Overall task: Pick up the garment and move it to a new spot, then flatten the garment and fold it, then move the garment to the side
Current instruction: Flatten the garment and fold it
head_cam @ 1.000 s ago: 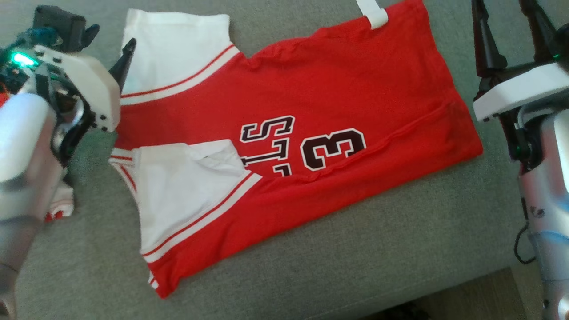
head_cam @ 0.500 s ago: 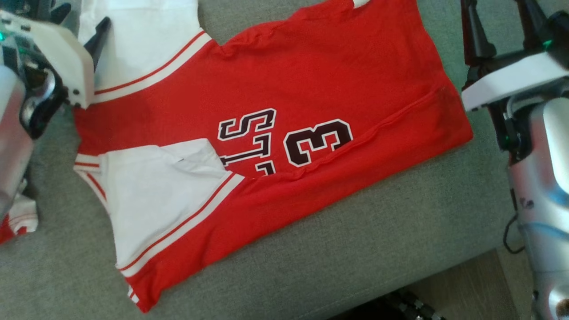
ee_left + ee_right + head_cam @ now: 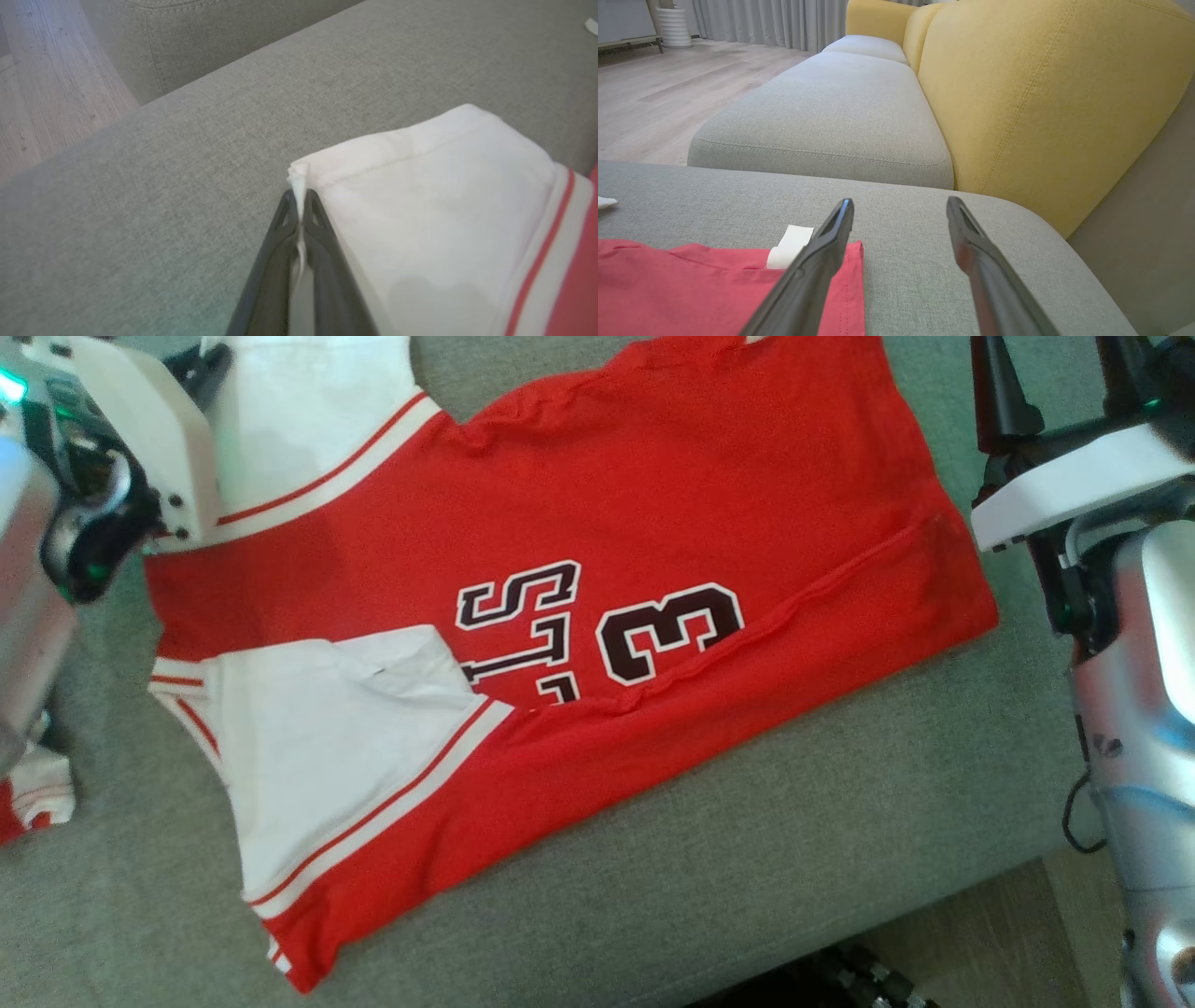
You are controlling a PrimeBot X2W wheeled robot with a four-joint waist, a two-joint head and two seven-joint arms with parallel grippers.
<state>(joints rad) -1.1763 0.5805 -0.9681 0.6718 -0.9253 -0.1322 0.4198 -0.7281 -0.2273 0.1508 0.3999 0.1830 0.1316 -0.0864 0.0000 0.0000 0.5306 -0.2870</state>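
Note:
My right gripper should grab the jersey by its loose hem corner (image 3: 856,249) next, because the red cloth is lying flat on the seat of the sofa.
The garment (image 3: 653,495) is a red jersey with white sleeves and a dark "3" print, lying mostly flat on the grey sofa seat (image 3: 747,877). My left gripper (image 3: 201,364) is at the jersey's upper left. In the left wrist view, my left gripper (image 3: 299,198) is shut on the corner of the white sleeve (image 3: 444,224), with a pinch of cloth standing up between the fingertips. My right gripper (image 3: 1055,383) hovers open past the jersey's right end. In the right wrist view, my right gripper (image 3: 901,205) has its left finger over the red hem (image 3: 691,280).
Another red and white piece of cloth (image 3: 33,793) lies at the left edge of the seat. The seat's front edge and wooden floor (image 3: 1008,933) are at the lower right. A yellow backrest (image 3: 1041,93) and a second grey cushion (image 3: 831,112) lie beyond my right gripper.
My left gripper has gone from open to shut on the corner of the white sleeve. The head camera shifted early on. My right gripper stayed open in place.

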